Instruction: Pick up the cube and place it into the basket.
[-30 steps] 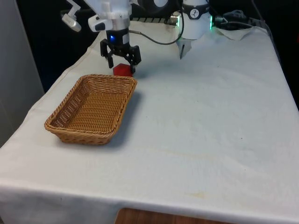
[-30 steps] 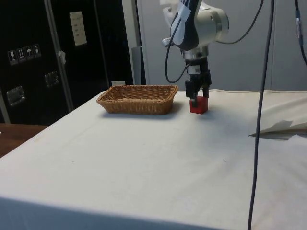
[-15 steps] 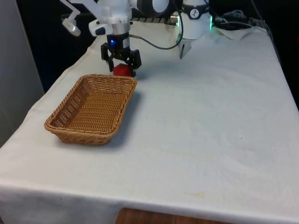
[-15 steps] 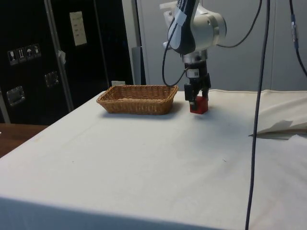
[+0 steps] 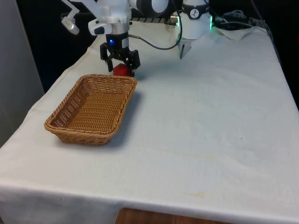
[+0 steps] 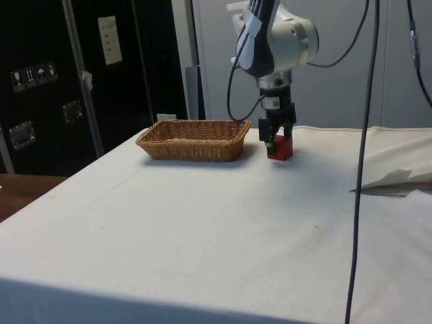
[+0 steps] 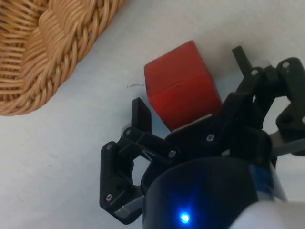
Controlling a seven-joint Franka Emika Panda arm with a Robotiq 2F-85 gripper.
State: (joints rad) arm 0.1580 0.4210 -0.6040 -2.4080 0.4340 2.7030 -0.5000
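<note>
My gripper grabs the red cube [image 5: 122,70] by two of its opposite sides next, to place it into the basket.
A red cube [image 5: 122,70] rests on the white cloth just beyond the far short rim of the wicker basket [image 5: 60,112]. My gripper [image 5: 121,71] is lowered over the cube, open, with one finger on each side of it. In the side view the cube [image 6: 279,149] sits to the right of the basket [image 6: 196,124], and the gripper [image 6: 276,144] comes down on it from above. In the wrist view the cube [image 7: 178,86] lies between the two black fingers [image 7: 141,113]; the far finger stands a little apart from it. The basket's woven rim [image 7: 57,43] is close by.
The robot's base [image 5: 194,21] and a black cable [image 5: 154,42] lie behind the cube. A crumpled white sheet [image 6: 395,179] sits at the side view's right. The table's edge on the front view's left runs close to the basket.
The gripper has come down slightly around the cube over the last second. Cube and basket have stayed in place.
</note>
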